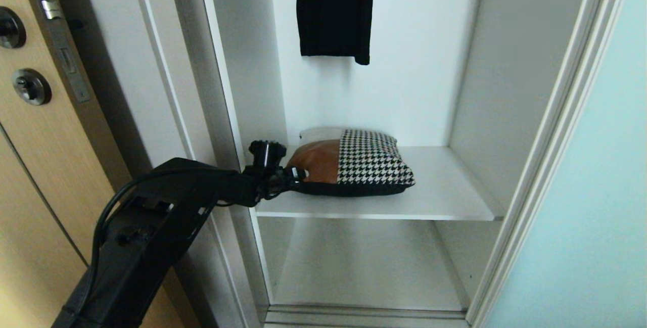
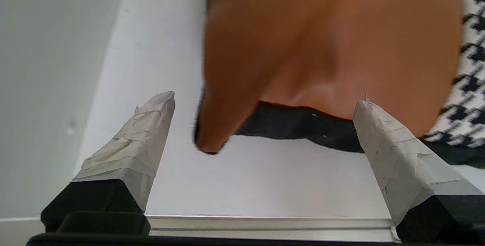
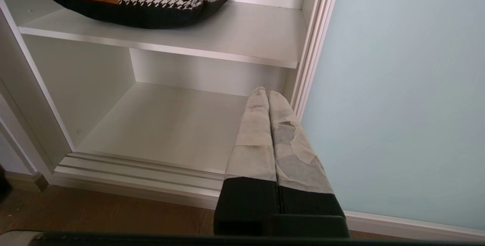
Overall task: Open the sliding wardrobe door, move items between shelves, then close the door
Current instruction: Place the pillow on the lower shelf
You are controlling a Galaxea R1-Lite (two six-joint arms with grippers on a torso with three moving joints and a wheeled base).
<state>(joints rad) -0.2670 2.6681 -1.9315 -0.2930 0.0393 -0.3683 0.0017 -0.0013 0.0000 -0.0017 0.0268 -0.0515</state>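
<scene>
The cushion needs to come off the upper white shelf, so the robot's left gripper should next grab it by its tan leather corner (image 2: 218, 133).
The cushion (image 1: 354, 164), tan leather and houndstooth with a black back, lies on the upper white shelf (image 1: 445, 191) of the open wardrobe. My left gripper (image 1: 298, 172) reaches in at its tan left end. In the left wrist view this gripper (image 2: 265, 100) is open, taped fingertips (image 2: 151, 124) wide apart, the cushion (image 2: 322, 41) and its tan corner just beyond them above the shelf (image 2: 235, 177). A pale blue wall (image 1: 581, 217) is to the right of the wardrobe. My right gripper (image 3: 267, 93) is shut on nothing, low before the lower shelf (image 3: 170, 124) and beside the pale blue wall (image 3: 398, 86).
A long black garment (image 1: 333, 9) hangs above the cushion at the back. A light wood door (image 1: 30, 191) with black handles stands left of the wardrobe. The silver floor track (image 3: 144, 166) runs along the wardrobe's base, with wood floor (image 3: 94, 212) in front.
</scene>
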